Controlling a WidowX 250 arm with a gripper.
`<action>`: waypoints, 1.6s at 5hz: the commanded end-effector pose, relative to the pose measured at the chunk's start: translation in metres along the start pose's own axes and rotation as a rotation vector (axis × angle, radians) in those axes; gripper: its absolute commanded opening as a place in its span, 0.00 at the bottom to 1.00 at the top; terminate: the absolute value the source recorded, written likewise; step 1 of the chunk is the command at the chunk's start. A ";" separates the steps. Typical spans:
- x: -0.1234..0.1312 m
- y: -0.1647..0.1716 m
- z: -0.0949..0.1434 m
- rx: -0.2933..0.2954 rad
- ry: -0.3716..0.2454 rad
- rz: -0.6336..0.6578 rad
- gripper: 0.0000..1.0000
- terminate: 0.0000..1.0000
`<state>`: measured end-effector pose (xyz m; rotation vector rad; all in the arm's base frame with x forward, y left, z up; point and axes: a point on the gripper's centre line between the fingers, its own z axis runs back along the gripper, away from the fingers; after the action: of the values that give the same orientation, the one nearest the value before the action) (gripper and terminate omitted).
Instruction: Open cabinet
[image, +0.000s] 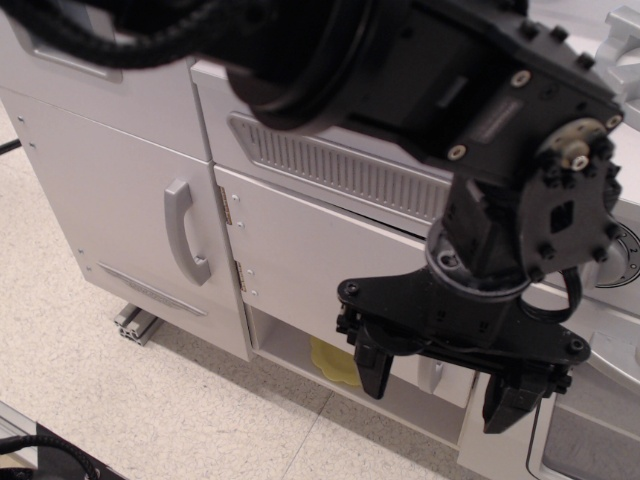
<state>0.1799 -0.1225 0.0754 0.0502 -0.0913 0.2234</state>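
The gripper next needs to grab the wide light grey door (320, 255) by its curved grey handle to open the cabinet.
The cabinet's wide light grey door (320, 255) fills the middle of the view, with its two small hinges (228, 206) on the left edge. A dark gap along its top right edge suggests it stands slightly ajar. Below the door, an inner shelf (300, 345) shows with a yellow object (335, 362) on it. My black gripper (438, 385) hangs in front of the door's lower right part. It is open, with one finger (372, 368) on the left and the other on the right. A small grey piece (432, 372), likely the handle, shows between them; the rest is hidden.
A taller narrow grey door with a curved handle (185, 232) stands on the left. A ribbed grey panel (340, 165) sits above the cabinet. The oven door window (590, 440) is at the bottom right. An aluminium foot (135, 322) rests on the speckled floor.
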 end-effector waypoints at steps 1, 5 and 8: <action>0.000 0.000 0.000 0.000 0.000 0.000 1.00 0.00; 0.084 0.021 -0.060 -0.044 -0.140 0.023 1.00 0.00; 0.108 0.007 -0.098 -0.121 -0.203 -0.114 1.00 0.00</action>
<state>0.2811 -0.0802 -0.0240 -0.0230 -0.2656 0.1006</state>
